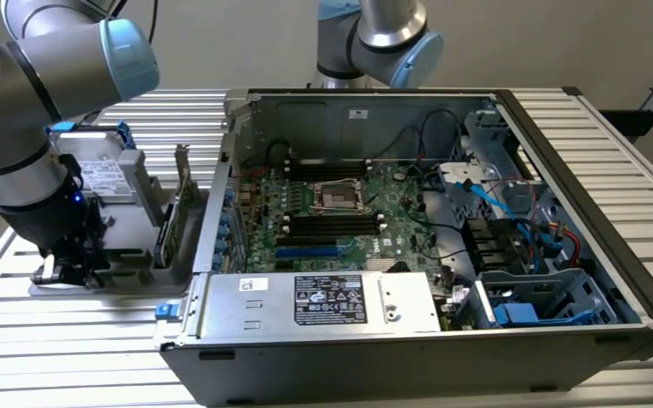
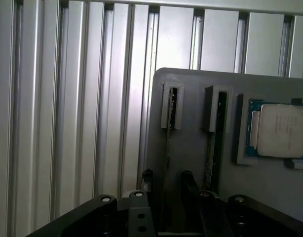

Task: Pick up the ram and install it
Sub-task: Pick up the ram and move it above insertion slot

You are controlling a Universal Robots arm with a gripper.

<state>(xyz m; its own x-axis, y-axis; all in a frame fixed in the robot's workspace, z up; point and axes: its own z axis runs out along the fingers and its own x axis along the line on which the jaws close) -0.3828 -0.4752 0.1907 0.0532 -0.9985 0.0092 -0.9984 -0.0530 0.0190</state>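
Note:
Next, my gripper grabs the nearer ram stick by the middle of its long edge [image 2: 164, 197], to install the stick in the black memory slots.
Two ram sticks stand on edge in a grey holder [image 2: 191, 84]. The nearer ram stick [image 2: 168, 148] is a thin dark green board running down from its grey end clip. My gripper [image 2: 167, 181] is open, with one black finger [image 2: 147, 178] on each side of this stick and a small gap on both sides. A second ram stick [image 2: 213, 148] stands parallel beside it. In the exterior view my gripper [image 1: 65, 270] is lowered onto the grey holder [image 1: 133, 229] at the exterior view's left of the computer case.
A CPU chip [image 2: 282, 131] lies in the holder beside the sticks. A silver hard drive [image 1: 102, 174] sits behind my arm. The open computer case [image 1: 417, 229] shows the motherboard with black memory slots [image 1: 329, 224], cables and a power supply [image 1: 320, 302]. Ribbed aluminium table [image 2: 67, 123] lies around.

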